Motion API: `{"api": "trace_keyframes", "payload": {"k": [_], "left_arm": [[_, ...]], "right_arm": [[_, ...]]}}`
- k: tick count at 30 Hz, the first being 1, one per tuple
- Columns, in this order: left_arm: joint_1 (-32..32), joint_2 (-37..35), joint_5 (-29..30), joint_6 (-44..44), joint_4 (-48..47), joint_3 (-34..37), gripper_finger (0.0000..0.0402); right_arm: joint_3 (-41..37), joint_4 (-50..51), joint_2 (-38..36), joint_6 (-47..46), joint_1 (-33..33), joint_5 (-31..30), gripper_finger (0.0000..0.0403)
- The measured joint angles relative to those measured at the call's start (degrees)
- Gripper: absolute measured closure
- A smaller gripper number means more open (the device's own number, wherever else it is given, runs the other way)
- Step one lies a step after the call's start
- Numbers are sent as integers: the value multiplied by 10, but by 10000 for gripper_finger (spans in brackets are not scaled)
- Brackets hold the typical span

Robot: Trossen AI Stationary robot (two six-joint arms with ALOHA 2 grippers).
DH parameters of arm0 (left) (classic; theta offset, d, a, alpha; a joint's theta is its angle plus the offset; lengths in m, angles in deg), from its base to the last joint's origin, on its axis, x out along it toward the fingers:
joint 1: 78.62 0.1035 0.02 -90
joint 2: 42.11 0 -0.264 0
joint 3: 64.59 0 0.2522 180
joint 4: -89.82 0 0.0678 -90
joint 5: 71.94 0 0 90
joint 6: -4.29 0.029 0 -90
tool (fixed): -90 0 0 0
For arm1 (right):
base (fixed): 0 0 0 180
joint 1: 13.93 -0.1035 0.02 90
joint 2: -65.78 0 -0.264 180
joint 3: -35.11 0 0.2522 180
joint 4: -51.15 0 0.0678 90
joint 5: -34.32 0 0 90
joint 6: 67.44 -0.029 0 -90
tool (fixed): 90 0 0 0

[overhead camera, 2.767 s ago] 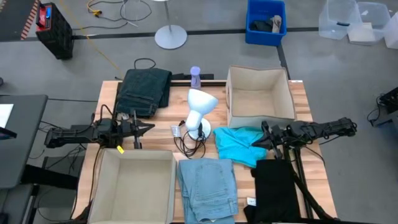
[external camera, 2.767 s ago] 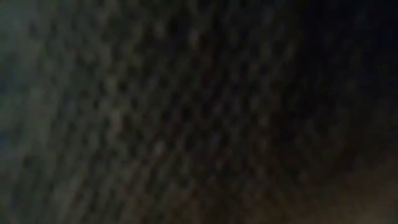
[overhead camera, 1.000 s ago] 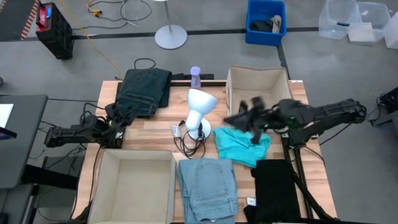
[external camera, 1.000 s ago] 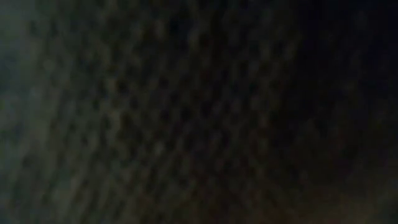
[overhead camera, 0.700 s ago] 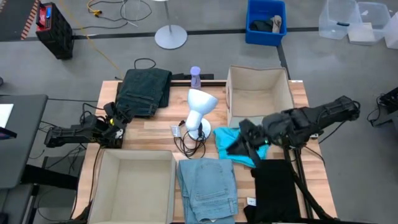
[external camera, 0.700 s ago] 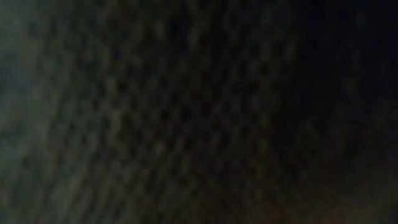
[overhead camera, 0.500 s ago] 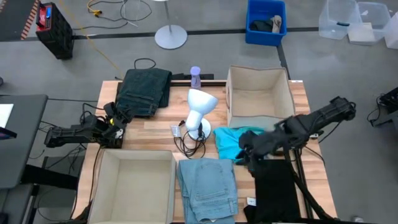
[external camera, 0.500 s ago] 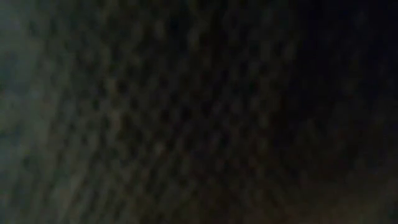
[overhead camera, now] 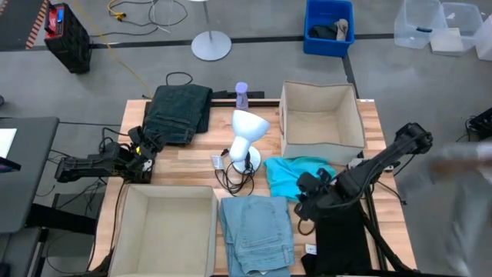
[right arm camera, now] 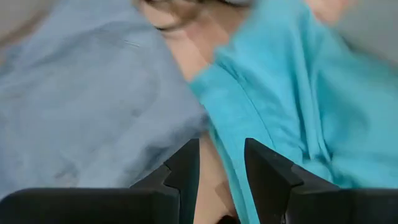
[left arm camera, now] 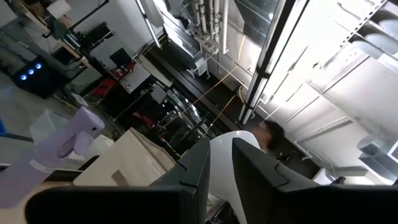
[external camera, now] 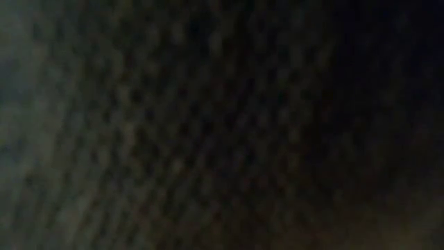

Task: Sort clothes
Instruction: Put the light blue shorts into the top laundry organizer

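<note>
The right gripper grabs the teal garment by its banded edge point(overhead camera: 280, 187) next, to sort the garment into the beige box point(overhead camera: 320, 123) by the purple bottle.
The dark green trousers point(overhead camera: 181, 111) lie folded at the table's far left. The teal shorts point(overhead camera: 296, 173) lie crumpled mid-right, the light blue jeans point(overhead camera: 256, 231) at the near middle, and the black garment point(overhead camera: 342, 238) at the near right. My right gripper point(overhead camera: 302, 204) hangs slightly open and empty over the strip of table between the jeans point(right arm camera: 87, 93) and the teal shorts point(right arm camera: 298, 93). My left gripper point(overhead camera: 143, 148) waits slightly open and empty by the trousers' near-left corner, tipped upward. The low view shows only dark weave.
A beige box point(overhead camera: 323, 142) stands at the far right and another point(overhead camera: 165, 189) at the near left. A white desk lamp point(overhead camera: 246, 135) with its cord and a purple bottle point(overhead camera: 241, 94) stand mid-table. A blurred pale figure point(overhead camera: 461, 173) shows by the table's right edge.
My right gripper has swung from in front of the far right box toward the near edge and down, across the teal shorts, and tipped to point down at the shorts' near-left corner. A blurred figure has come in at the right.
</note>
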Motion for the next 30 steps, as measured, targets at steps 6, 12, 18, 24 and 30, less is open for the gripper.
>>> {"api": "trace_keyframes", "payload": {"k": [6,12,18,24,30], "left_arm": [[0,0,-3,0,0,0,336],[0,0,-3,-2,-1,0,336],[0,0,-4,-4,-3,0,336],[0,0,-4,-16,-15,0,336],[0,0,-4,-31,-26,0,336]], "right_arm": [[-76,-13,1,-208,-14,-58,250],[-103,-60,23,-286,-1,-58,202],[-103,-71,60,-329,37,-58,141],[-103,-72,112,-357,88,-54,127],[-103,-117,172,-345,125,-31,127]]}}
